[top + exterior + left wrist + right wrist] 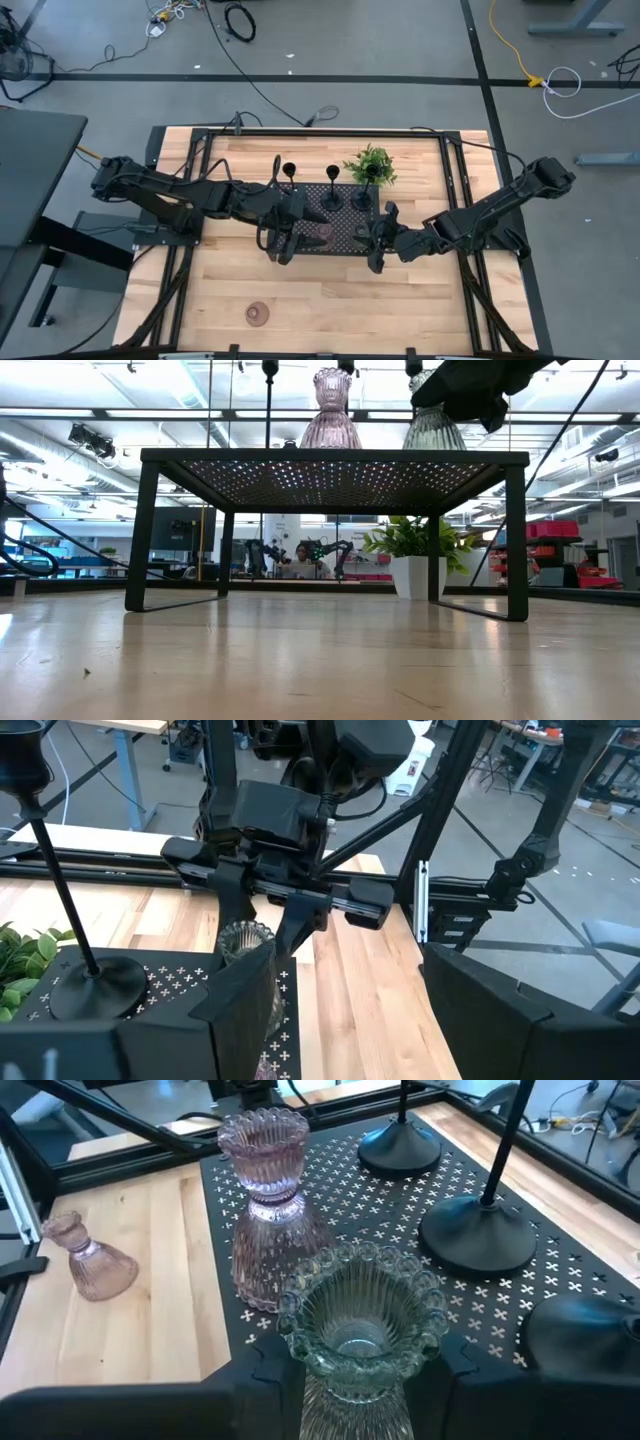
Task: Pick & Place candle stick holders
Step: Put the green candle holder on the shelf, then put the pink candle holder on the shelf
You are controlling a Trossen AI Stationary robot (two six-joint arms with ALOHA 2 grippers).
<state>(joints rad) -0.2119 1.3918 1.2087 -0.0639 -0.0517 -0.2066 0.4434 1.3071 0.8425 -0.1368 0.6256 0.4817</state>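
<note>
The olive-green holder (360,1320) has its base on the black perforated tray and would stay upright, so my right gripper will open.
The olive-green holder (360,1320) stands on the black perforated tray (330,1180), inside my right gripper (355,1380), which is shut on it at the tray's near right part (378,240). A pinkish holder (265,1210) stands on the tray beside it by its base. The second pinkish holder (259,314) stands on the table near the front edge. Three black stemmed holders (333,190) stand along the tray's far side. My left gripper (283,240) is open and empty at the tray's near left edge, close to the pinkish holder on the tray. My right gripper pinches the olive-green holder between its two fingers at the narrow neck (345,1385) below the beaded rim. The fingers (225,905) come slanting down from the table's right. The holder is upright, and its base (432,442) is on the tray.
A small leafy plant (370,165) stands at the tray's far right corner, next to a black holder. The tray is raised on legs (516,540). Bare wood lies in front of the tray (400,300) and at both sides.
</note>
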